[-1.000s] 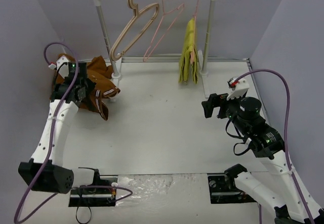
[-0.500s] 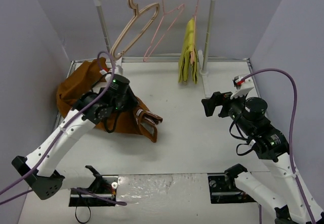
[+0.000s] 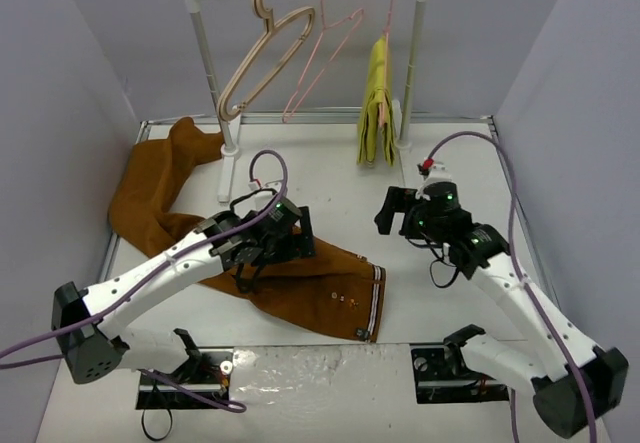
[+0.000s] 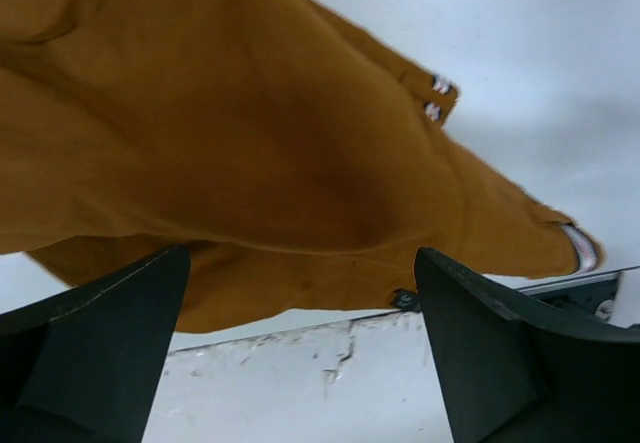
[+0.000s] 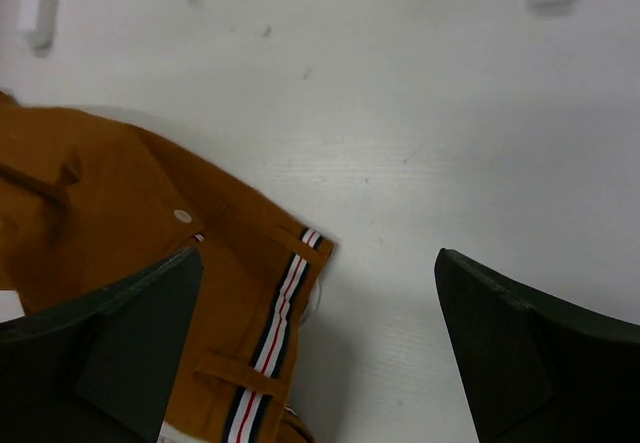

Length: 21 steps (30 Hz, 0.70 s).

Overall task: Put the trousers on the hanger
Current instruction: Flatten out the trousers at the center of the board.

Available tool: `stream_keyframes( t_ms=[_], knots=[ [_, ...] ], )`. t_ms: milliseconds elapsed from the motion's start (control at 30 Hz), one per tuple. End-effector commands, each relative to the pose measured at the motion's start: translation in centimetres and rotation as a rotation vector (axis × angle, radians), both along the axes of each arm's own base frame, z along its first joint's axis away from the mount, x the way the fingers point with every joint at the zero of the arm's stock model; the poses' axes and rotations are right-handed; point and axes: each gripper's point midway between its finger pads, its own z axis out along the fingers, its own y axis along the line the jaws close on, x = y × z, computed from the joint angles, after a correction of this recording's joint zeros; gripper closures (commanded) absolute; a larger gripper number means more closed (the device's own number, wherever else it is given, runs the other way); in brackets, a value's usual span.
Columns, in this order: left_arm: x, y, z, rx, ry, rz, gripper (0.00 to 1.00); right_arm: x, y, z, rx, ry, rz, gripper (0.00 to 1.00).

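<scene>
I need to grab the corner of the striped waistband closest to the rack with my right gripper next. Then I can spread the trousers flat for the hanger.
The rust-brown trousers lie stretched over the table from the back left to the front centre. Their striped waistband is at the front end. My left gripper hovers open just above the cloth. In the left wrist view the trousers fill the upper frame, and nothing sits between the fingertips. My right gripper is open, right of the waistband. The right wrist view shows the waistband by its left finger. The pink hanger hangs bare on the rail.
A white rack stands at the back, its foot bars lying on the table. It also carries a beige wooden hanger and a mustard-yellow garment on a second pink hanger. Grey walls close in on the left, right and back.
My left arm dragged the trousers from the back left corner toward the front centre, then opened and let go. My right gripper moved left toward the waistband.
</scene>
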Motion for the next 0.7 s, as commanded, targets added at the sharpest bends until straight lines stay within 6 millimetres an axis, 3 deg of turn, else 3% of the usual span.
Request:
stream_keyframes(
  t_ms=[0,167,267,433,567,667],
  knots=[
    [-1.1,2.5,0.3,0.009,-0.018,0.000,0.06,-0.3,1.4,-5.6,0.020,0.180,-0.013,0.02],
    [-4.1,2.2,-3.8,0.015,0.072,-0.178,0.19,-0.8,2.6,-10.1,0.018,0.275,-0.002,0.07],
    [-6.1,1.7,-6.0,0.022,0.133,-0.313,0.20,-0.5,3.2,-12.2,0.013,0.304,0.001,0.08],
    [-6.7,1.3,-9.5,0.040,0.161,-0.361,0.20,0.1,5.7,-14.3,0.013,0.323,0.082,0.13],
    [-8.0,2.6,-13.1,0.064,0.233,-0.308,0.20,-0.4,7.9,-15.8,-0.033,0.320,0.153,0.13],
    [-9.3,6.0,-15.6,0.205,0.322,-0.241,0.20,-1.2,9.3,-17.5,-0.084,0.345,0.193,0.13]
  ],
)
